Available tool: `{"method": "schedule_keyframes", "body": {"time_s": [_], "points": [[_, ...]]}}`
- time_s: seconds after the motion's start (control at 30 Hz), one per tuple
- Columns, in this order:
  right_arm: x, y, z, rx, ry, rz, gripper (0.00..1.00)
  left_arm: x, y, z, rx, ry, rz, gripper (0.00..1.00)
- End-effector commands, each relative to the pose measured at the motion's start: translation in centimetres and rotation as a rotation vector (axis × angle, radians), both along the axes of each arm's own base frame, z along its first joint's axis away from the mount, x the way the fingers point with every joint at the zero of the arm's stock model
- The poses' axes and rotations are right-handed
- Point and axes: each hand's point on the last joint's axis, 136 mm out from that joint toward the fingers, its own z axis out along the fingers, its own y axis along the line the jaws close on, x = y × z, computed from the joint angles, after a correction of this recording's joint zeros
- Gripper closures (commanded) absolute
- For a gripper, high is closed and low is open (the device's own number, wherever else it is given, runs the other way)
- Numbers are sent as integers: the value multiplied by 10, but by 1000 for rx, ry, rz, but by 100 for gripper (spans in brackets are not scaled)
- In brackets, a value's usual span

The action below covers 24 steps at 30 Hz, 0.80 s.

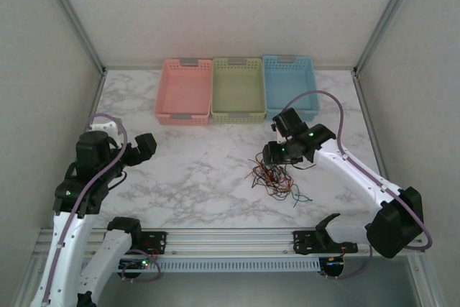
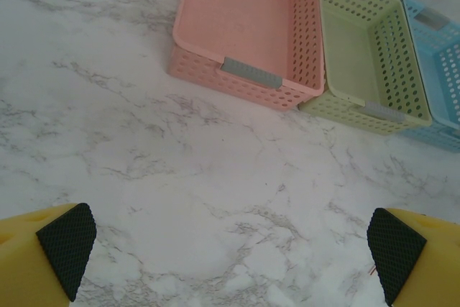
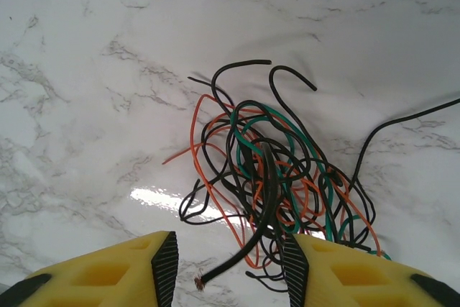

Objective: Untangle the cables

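Note:
Next, my right gripper needs to grab the thicker black wire (image 3: 228,264) near its raised bare-copper end, free of the heap, to untangle the cables.
The cables (image 1: 273,175) lie in a tangled heap of black, orange and green wires on the marble right of centre. My right gripper (image 1: 277,153) hovers just above the heap's far edge. In the right wrist view the cables (image 3: 287,170) spread ahead of the right gripper (image 3: 228,267), which is open. One thicker black wire end with bare copper strands (image 3: 215,272) rises between the yellow fingers without touching either pad. My left gripper (image 1: 147,145) sits at the left of the table. In its own view the left gripper (image 2: 230,249) is open wide over bare marble.
Three perforated baskets stand side by side at the back: pink (image 1: 184,91), green (image 1: 238,88) and blue (image 1: 290,84). The left wrist view shows the pink basket (image 2: 244,19), the green one (image 2: 359,55) and the blue one (image 2: 442,62). White walls enclose the table.

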Motion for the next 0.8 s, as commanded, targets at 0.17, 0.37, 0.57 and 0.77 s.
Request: {"method": "schedule_keyframes", "body": {"time_s": [0.17,0.37,0.57,0.77], "points": [[5,7,-10,0,13,-1,64,0,1,5,8,-21,-5,0],[7,7,-8,-7,-1,3,77,-1,0,4,7,-19,-11,0],[8,10,13,44,-51,15,96,-1,-1,6,5,-22,-12,0],[5,36,58,220,-132,113,100,1,2,14,10,-23,2,0]]}}
